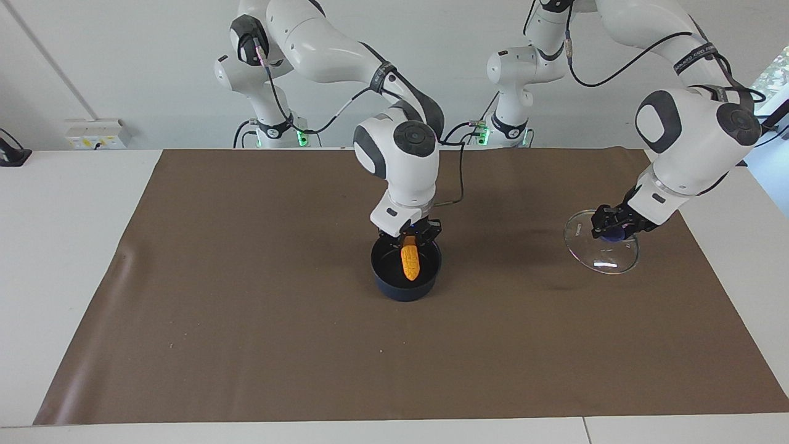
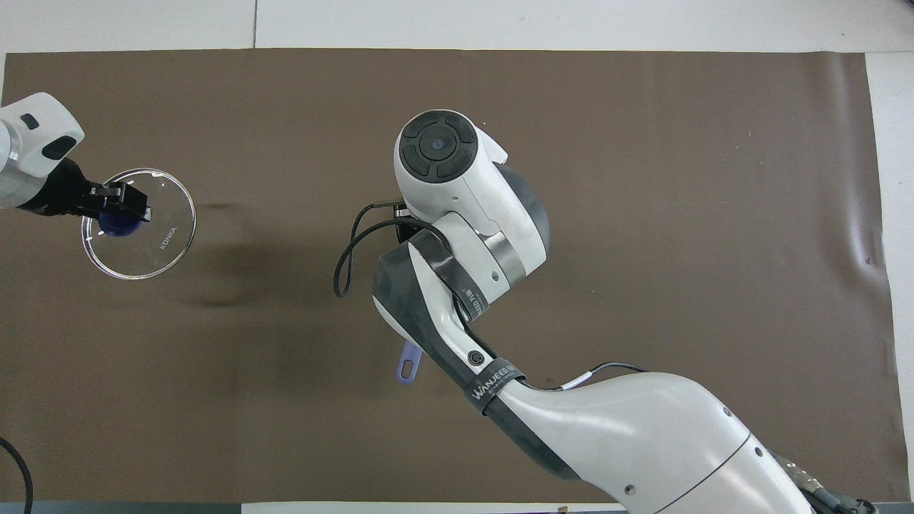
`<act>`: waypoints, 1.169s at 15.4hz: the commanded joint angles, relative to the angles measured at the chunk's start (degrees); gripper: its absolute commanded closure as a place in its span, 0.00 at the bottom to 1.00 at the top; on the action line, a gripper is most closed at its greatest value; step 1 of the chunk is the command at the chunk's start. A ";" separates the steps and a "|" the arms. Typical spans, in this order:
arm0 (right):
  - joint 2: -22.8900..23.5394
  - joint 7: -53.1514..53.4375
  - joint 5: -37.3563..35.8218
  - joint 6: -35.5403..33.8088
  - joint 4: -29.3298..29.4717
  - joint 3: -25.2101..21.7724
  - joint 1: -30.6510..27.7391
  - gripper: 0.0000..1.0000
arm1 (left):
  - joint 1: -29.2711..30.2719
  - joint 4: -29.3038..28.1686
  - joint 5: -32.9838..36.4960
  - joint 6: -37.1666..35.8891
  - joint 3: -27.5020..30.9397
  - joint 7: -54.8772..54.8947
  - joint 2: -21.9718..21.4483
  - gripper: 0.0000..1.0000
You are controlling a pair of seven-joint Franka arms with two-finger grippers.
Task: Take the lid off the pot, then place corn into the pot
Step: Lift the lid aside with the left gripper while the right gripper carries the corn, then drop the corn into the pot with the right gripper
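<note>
The glass lid point(image 2: 158, 248) is hanging tilted, and its lower rim is above the brown mat. I should lower the lid about 10 cm before I open my left gripper.
The dark navy pot point(image 1: 404, 288) stands on the brown mat, uncovered, about mid-table. The yellow-orange corn point(image 1: 410, 262) is inside the pot, its upper end right under my right gripper point(image 1: 412, 233), which hangs just over the pot's rim. In the overhead view my right arm hides the pot and the corn; only the blue-purple handle tip point(image 2: 408, 364) shows. My left gripper point(image 1: 613, 227) is shut on the blue knob of the clear glass lid point(image 1: 607, 258) and holds it tilted above the mat toward the left arm's end; the lid also shows in the overhead view point(image 2: 157, 239).
The brown mat point(image 1: 246, 308) covers most of the white table. A wall socket box point(image 1: 98, 134) and a black object point(image 1: 12, 154) sit off the mat at the right arm's end.
</note>
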 commanded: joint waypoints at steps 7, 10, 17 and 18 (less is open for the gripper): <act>-4.00 2.94 -0.19 2.86 -8.68 0.22 0.05 0.00 | 4.30 -13.39 0.97 15.79 -0.60 3.75 -1.86 1.00; -4.08 2.94 -1.33 -3.54 -3.42 -0.04 -0.82 0.00 | 4.30 -16.45 0.98 19.65 -0.60 3.75 -1.85 1.00; -20.33 -13.29 -1.78 -19.10 -4.10 -1.62 -16.62 0.00 | 4.30 -18.05 0.98 22.21 -0.60 3.75 -1.15 1.00; -22.17 -15.41 -1.69 -21.12 -4.19 -1.71 -19.18 0.00 | 4.30 -18.05 0.98 22.21 -0.60 3.84 -1.15 0.99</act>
